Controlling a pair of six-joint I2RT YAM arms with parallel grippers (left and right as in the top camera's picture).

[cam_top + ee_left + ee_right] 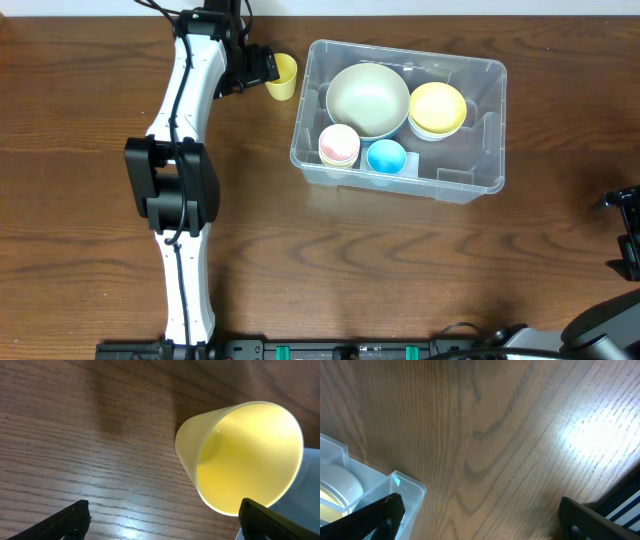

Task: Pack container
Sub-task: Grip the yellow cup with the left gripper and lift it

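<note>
The yellow cup's rim is beyond the left gripper's fingers, toward the right in the wrist view, so the gripper should move down about 4 cm and outward about 1 cm before it closes on the cup, or it would miss.
The container (pixel 470 176), a big clear bin, stands right of centre and holds a pale green bowl (pixel 368 98), a yellow bowl (pixel 437 108), a pink cup (pixel 339 145) and a blue cup (pixel 386 157). A yellow cup (pixel 283 76) stands upright on the table just outside the bin's left wall. My left gripper (pixel 264 69) is right beside it, open. In the left wrist view the yellow cup (pixel 245 455) lies just ahead of the left gripper (pixel 165 521), nearest the right fingertip (pixel 272 522). My right gripper (pixel 625 232) waits open at the table's right edge.
In the right wrist view the container's corner (pixel 395 487) shows at lower left behind one finger (pixel 377 517) of the right gripper (pixel 482 520), with bare wood between the fingers. The left arm (pixel 180 180) stretches up the table's left side.
</note>
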